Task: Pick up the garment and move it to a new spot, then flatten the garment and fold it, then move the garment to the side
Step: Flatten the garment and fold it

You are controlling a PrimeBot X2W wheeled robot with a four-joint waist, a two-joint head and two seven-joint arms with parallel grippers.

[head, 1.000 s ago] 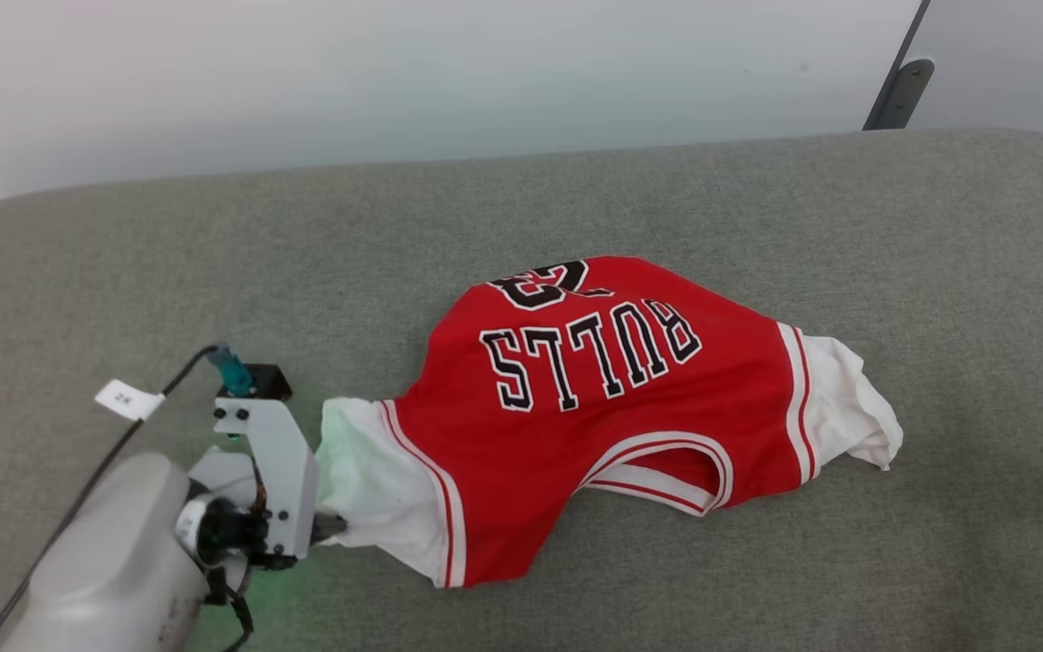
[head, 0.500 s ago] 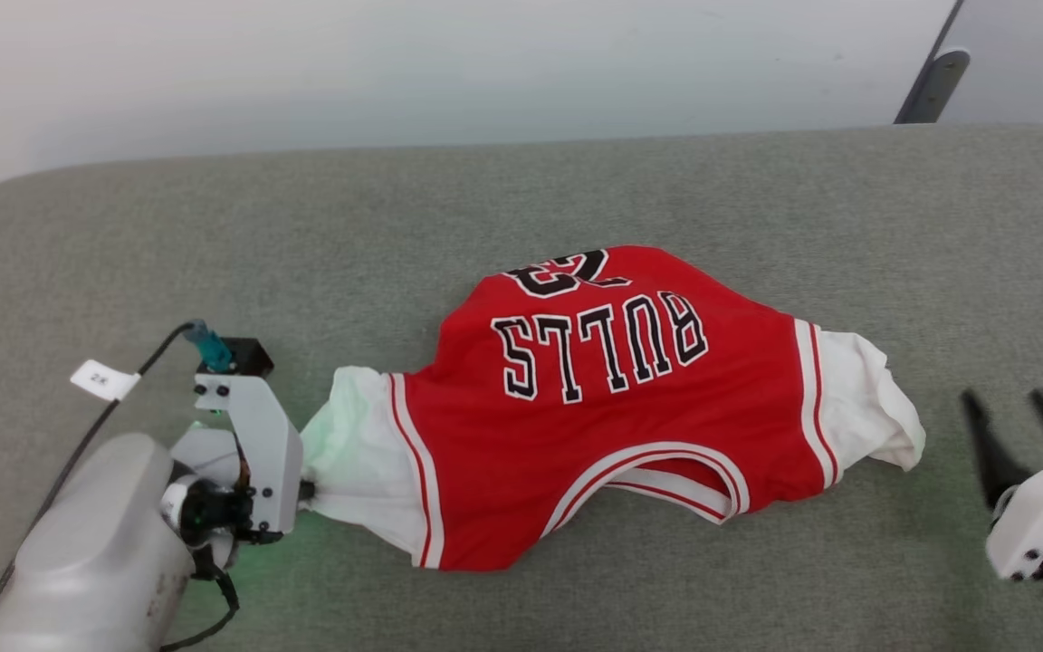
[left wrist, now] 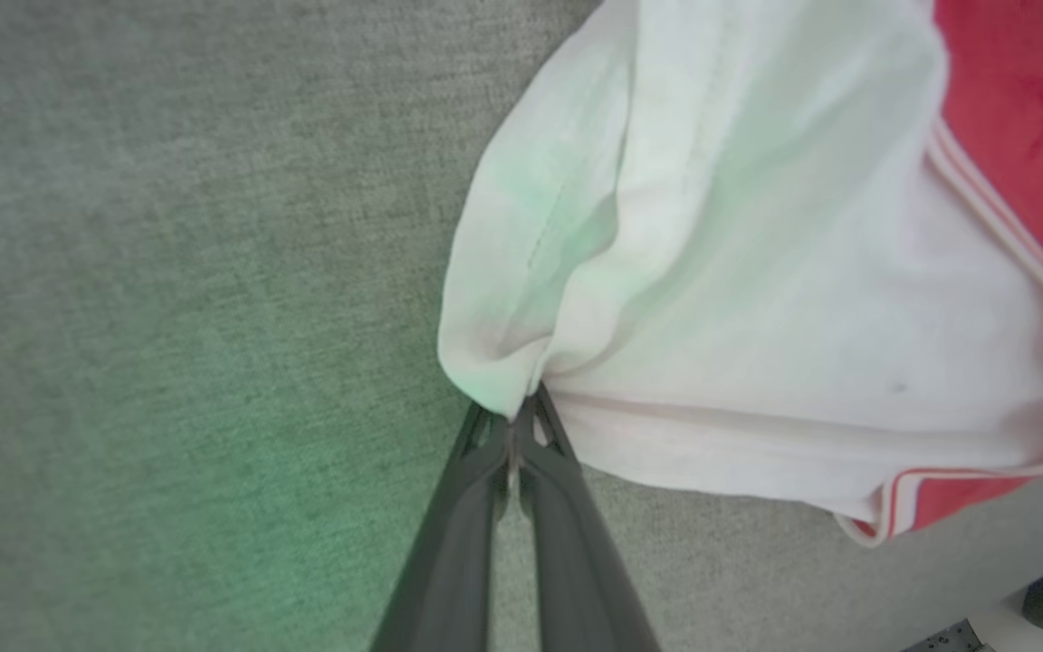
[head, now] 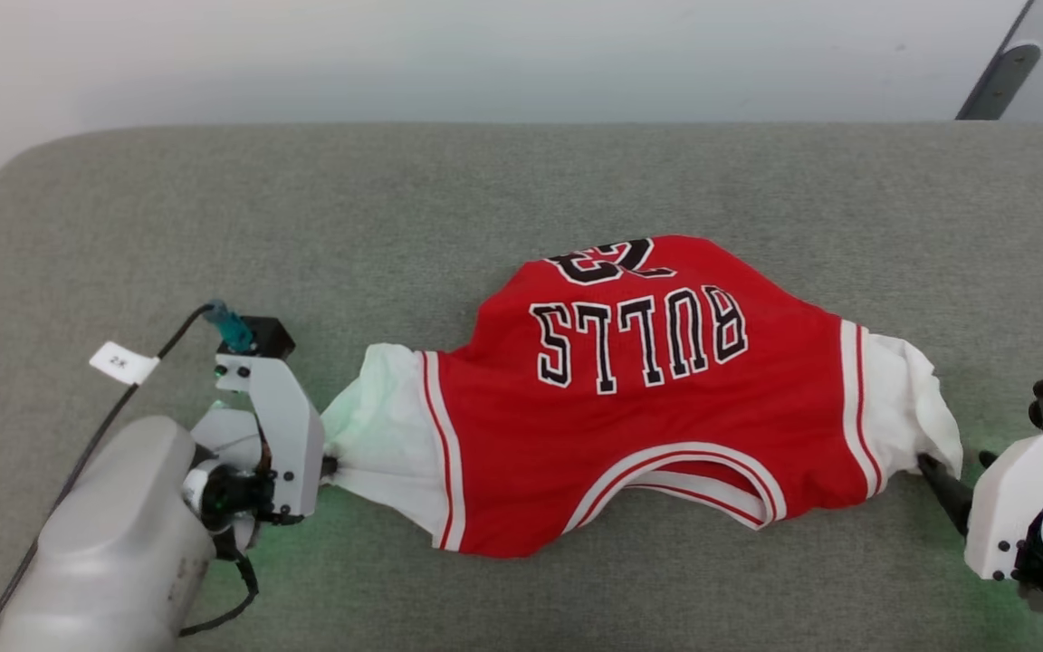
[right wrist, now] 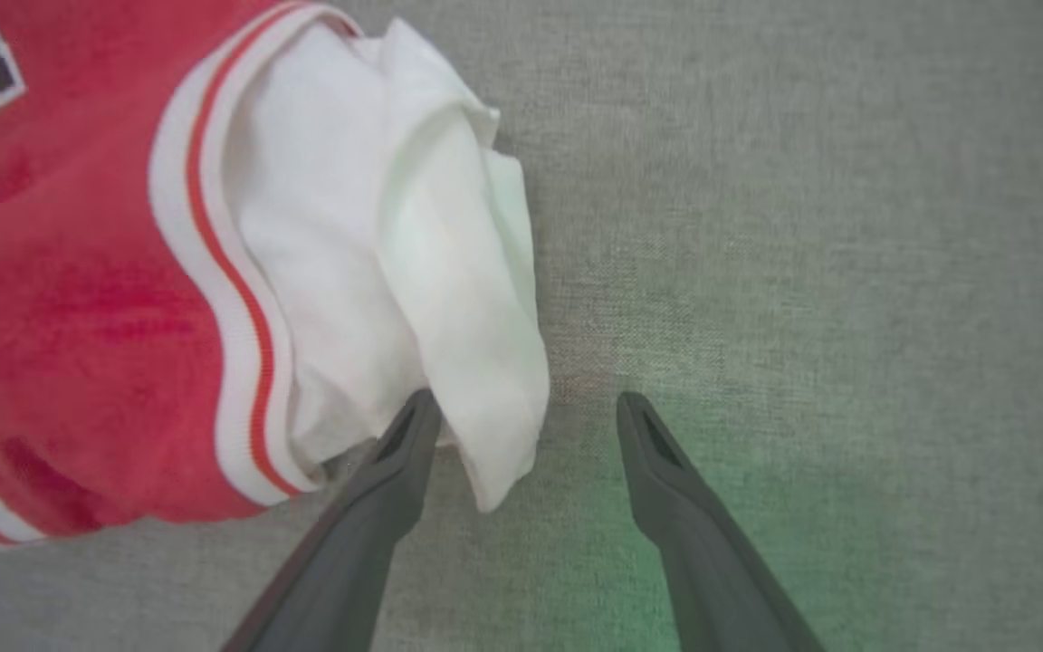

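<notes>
My right gripper grabs the garment by the white sleeve's tip (head: 937, 455) next, which stands up in a narrow fold while the red body (head: 637, 418) lies flat.
The garment (head: 639, 407), a red jersey with white sleeves and upside-down black "BULLS" lettering, lies rumpled across the grey cushion (head: 485, 181). My left gripper (head: 330, 467) is shut on the edge of the white sleeve (left wrist: 666, 272) at the garment's left end; in the left wrist view the left gripper (left wrist: 521, 418) pinches a fold of white cloth. My right gripper (head: 954, 469) stands open at the other sleeve (right wrist: 413, 272). In the right wrist view the right gripper (right wrist: 529, 407) straddles that sleeve's tip, one finger (right wrist: 395, 471) against the cloth, the other on bare cushion.
The cushion's far edge meets a pale wall (head: 485, 54). A dark slanted bar (head: 997, 77) stands at the upper right. A cable with a white tag (head: 123, 364) trails from my left wrist. Bare cushion surrounds the garment.
My left gripper has closed on the left sleeve. My right gripper has come in from the right edge to the right sleeve's tip. The camera has shifted, sliding the scene rightward.
</notes>
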